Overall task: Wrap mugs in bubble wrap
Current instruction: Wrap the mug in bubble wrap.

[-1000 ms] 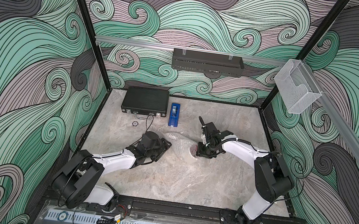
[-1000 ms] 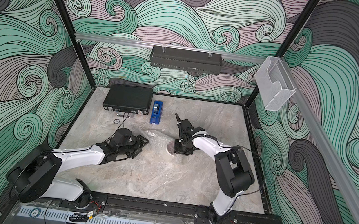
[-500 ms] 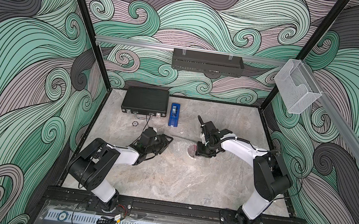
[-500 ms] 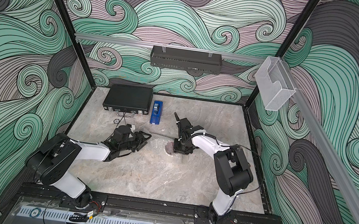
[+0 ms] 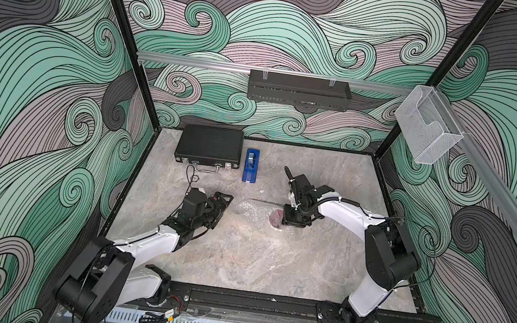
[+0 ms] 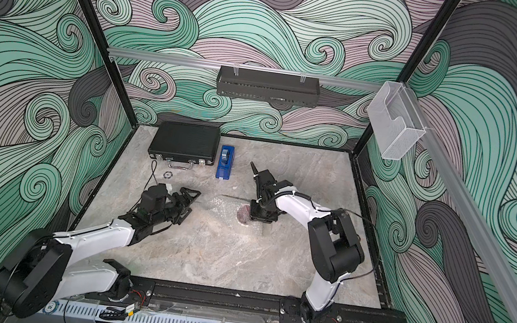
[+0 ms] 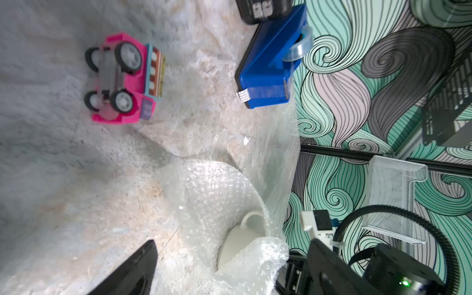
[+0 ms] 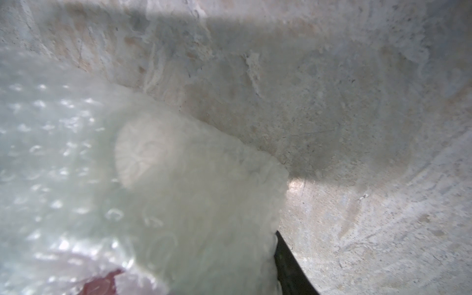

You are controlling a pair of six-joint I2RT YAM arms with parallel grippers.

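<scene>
I will fold the bubble wrap over the mug, so next my left gripper will take hold of the free edge of the bubble wrap (image 5: pixel 252 207), away from the mug.
The white mug (image 7: pixel 237 245) lies on its side on the marble table, partly covered by the clear bubble wrap (image 7: pixel 212 194). Both top views show its red inside (image 5: pixel 276 219) (image 6: pixel 242 214) facing up and left through the wrap (image 5: pixel 252 207) (image 6: pixel 223 203). My right gripper (image 5: pixel 292 219) (image 6: pixel 261 217) points down, shut on the mug's wall through the wrap. In the right wrist view one dark finger (image 8: pixel 287 265) shows beside the wrapped mug (image 8: pixel 153 153). My left gripper (image 5: pixel 222 201) (image 6: pixel 190 195) (image 7: pixel 229 270) stands open just left of the wrap, holding nothing.
A pink toy car (image 7: pixel 122 79) lies on its side near the left gripper. The blue tape dispenser (image 5: pixel 251 164) (image 6: pixel 225 162) and a black case (image 5: pixel 209 145) (image 6: pixel 185 142) stand at the back. A small ring lies before the case.
The left arm was close to the wrap's edge half a second ago and has drawn back to the left. Its jaws now stand wide apart. The right arm has stayed on the mug.
</scene>
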